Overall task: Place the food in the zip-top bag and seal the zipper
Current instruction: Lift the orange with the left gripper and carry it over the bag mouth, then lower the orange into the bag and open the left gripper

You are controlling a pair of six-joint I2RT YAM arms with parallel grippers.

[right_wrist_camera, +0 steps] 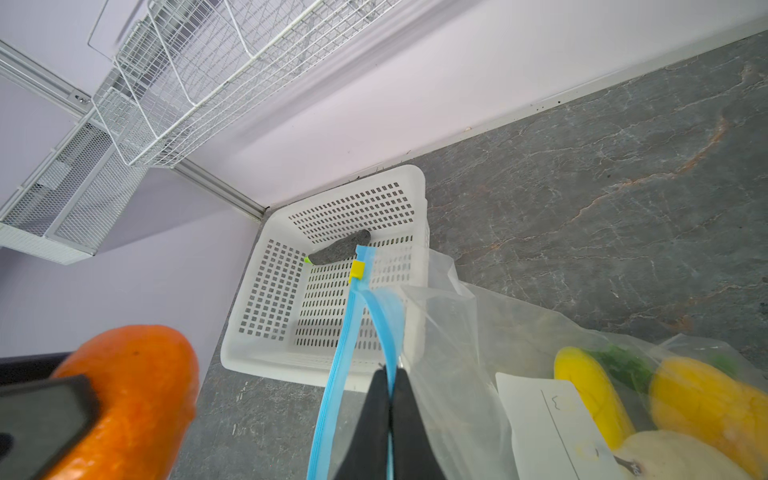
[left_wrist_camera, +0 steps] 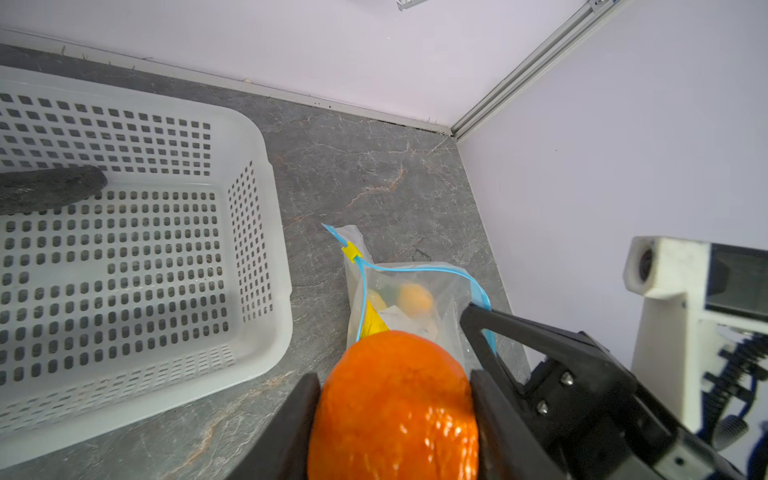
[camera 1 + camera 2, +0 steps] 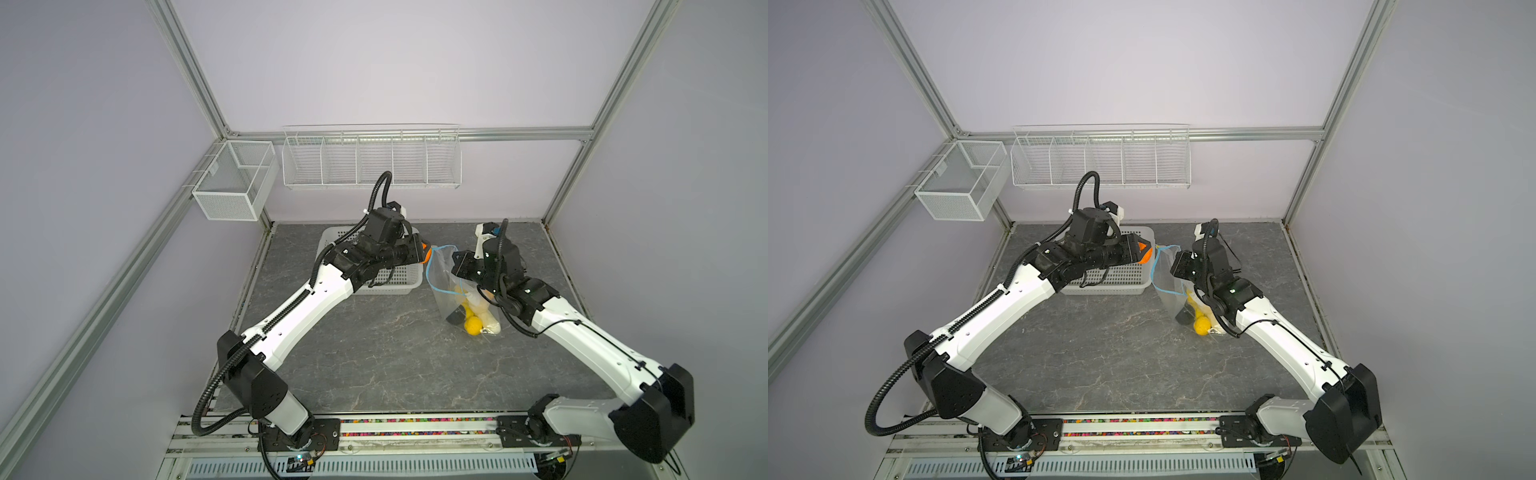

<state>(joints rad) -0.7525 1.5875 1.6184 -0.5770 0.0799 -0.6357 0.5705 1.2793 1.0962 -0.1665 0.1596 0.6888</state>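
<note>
My left gripper needs to lower the orange toy fruit (image 2: 395,411) about 7 cm and move it across toward the bag's opening before letting go, because it is short of the bag's open zipper edges and would miss if released.
My left gripper (image 2: 395,376) is shut on a glossy orange toy fruit (image 2: 395,411), held just beside the bag's mouth in both top views (image 3: 424,253) (image 3: 1144,251). The clear zip-top bag (image 3: 446,286) (image 1: 449,332) stands open on the table. My right gripper (image 1: 390,374) is shut on its light-blue zipper (image 1: 332,395) edge and holds that side up. A yellow slider (image 2: 350,251) sits at the zipper's far end. Yellow pieces (image 1: 706,399) (image 3: 473,325) and a pale one (image 1: 673,457) lie inside the bag. A dark piece (image 2: 50,189) lies in the basket.
The white perforated basket (image 3: 399,286) (image 2: 257,208) stands at the back, left of the bag. On the back wall hangs a wire shelf (image 3: 370,162), and on the left wall a mesh box (image 3: 232,183). The right wall is to the right of the bag, with table between.
</note>
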